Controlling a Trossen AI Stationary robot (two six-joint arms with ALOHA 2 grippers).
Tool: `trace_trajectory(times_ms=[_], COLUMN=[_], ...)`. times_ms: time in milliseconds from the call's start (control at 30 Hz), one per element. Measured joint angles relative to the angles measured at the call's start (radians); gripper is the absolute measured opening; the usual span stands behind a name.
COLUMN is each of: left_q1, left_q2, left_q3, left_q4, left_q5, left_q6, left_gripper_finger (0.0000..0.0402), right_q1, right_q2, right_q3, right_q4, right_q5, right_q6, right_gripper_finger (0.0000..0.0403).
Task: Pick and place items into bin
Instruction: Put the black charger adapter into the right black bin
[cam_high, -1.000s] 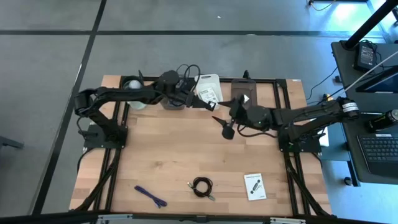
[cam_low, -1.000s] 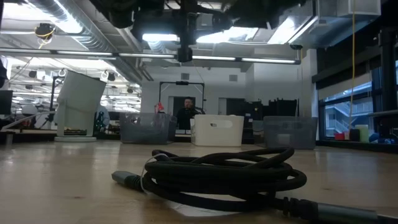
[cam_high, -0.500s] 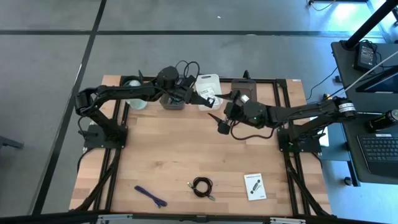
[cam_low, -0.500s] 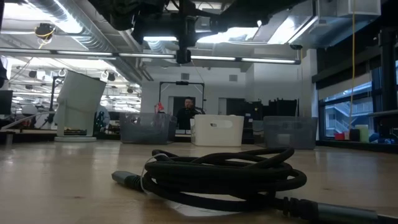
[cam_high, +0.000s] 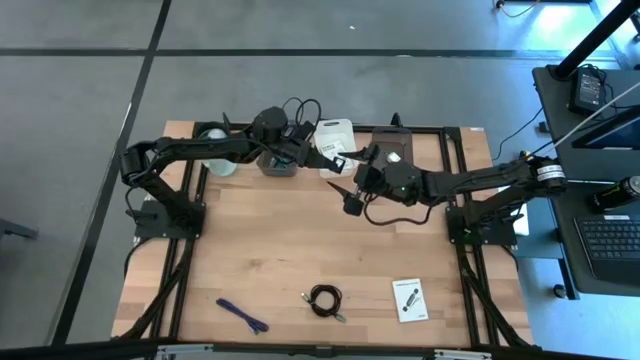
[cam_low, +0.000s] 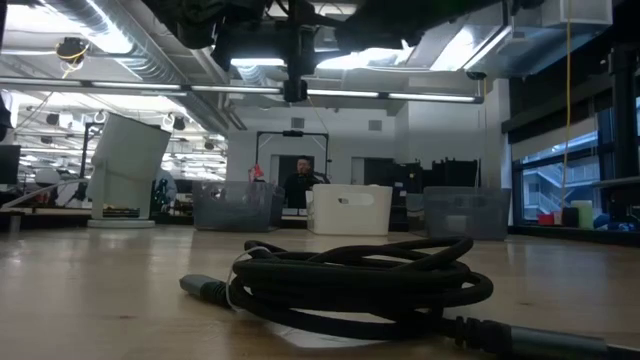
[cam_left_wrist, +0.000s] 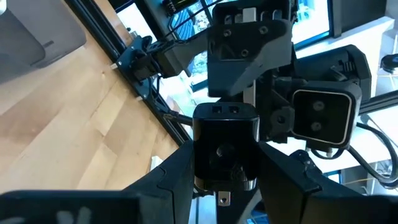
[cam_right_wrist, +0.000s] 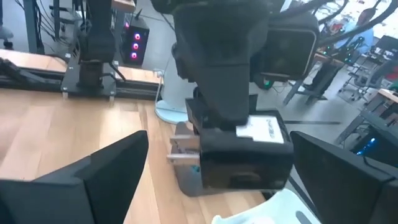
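My right gripper grips the black block across its metal prongs and the end with the two ports next, to put the block into the dark bin.
My left gripper reaches over the table's far middle and is shut on a small black block with a white label and a metal prong. My right gripper is open and faces that block from the right; its fingers stand wide on either side of it, apart from it. A coiled black cable, a purple stick and a white printed card lie flat near the table's near edge. My left gripper pinches the black block between its two fingers, one on each side face. The block is lifted clear of the table, with its prong at the end toward the wrist. It hangs over the near part of the white bin.
At the far edge stand a small grey bin holding teal tools, a white bin, a dark bin and a round tub. Black frame rails run along both table sides. Bare wood lies in the middle.
My right gripper has moved toward the table's left and far edge, closing in on the left gripper and the block it holds. The left gripper has kept its hold on the block.
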Motion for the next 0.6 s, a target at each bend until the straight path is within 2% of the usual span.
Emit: trace_trajectory(times_ms=[167, 267, 600], left_q1=[0.0, 0.0, 0.0], left_q2=[0.0, 0.0, 0.0], left_q3=[0.0, 0.0, 0.0], left_q4=[0.0, 0.0, 0.0], left_q5=[0.0, 0.0, -0.001], left_q6=[-0.001, 0.001, 0.002], left_gripper_finger=[0.0139, 0.0139, 0.0139], right_q1=[-0.009, -0.009, -0.008], right_q2=[0.006, 0.006, 0.006], right_q3=[0.0, 0.0, 0.0], right_q4=[0.005, 0.006, 0.002], right_q5=[0.001, 0.001, 0.002], right_q6=[0.0, 0.0, -0.004], right_gripper_finger=[0.0386, 0.0369, 0.0259])
